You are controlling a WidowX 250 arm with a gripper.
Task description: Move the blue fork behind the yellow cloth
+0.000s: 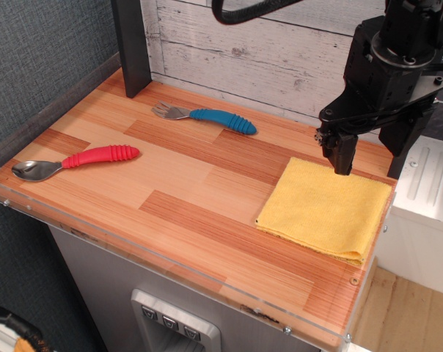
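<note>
My gripper grabs the fork by its ribbed handle (223,119) next, to move the blue fork behind the yellow cloth (326,210).
The blue fork (210,116) lies flat at the back middle of the wooden table, its silver tines pointing left and its ribbed blue handle to the right. The yellow cloth (326,210) lies flat and folded at the right back of the table. My gripper (370,158) hangs over the cloth's back edge, far to the right of the fork. Its two black fingers (343,154) stand apart and hold nothing.
A red-handled silver spoon (78,159) lies at the table's left front. A dark post (131,45) stands at the back left corner. A white plank wall (258,44) closes the back. A white appliance (429,213) stands beside the table's right edge.
</note>
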